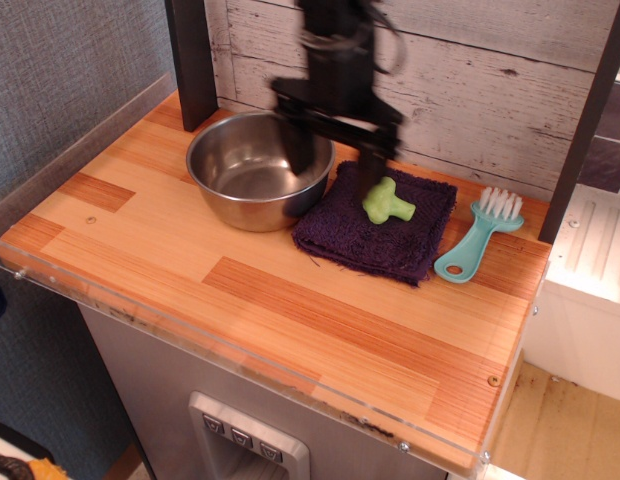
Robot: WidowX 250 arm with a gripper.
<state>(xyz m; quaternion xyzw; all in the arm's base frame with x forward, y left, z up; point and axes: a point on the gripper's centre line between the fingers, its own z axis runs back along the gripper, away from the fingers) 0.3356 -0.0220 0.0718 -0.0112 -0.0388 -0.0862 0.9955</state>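
Observation:
The brush's handle (473,247) is the part my gripper will grab next, to move the teal brush to the other side of the steel bowl (252,180).
My black gripper (335,158) hangs open and motion-blurred above the right rim of the steel bowl (252,180). Its fingers spread wide, one over the bowl's inside and the other at the left edge of the dark purple cloth (380,230). Nothing sits between the fingers. A green toy broccoli (386,202) lies on the cloth just right of the nearer finger. The bowl looks empty.
A turquoise dish brush (477,234) lies on the wooden counter (290,300) right of the cloth. A clear plastic lip runs along the counter's front and right edges. A grey plank wall and a dark post stand behind, and a white appliance sits at the right.

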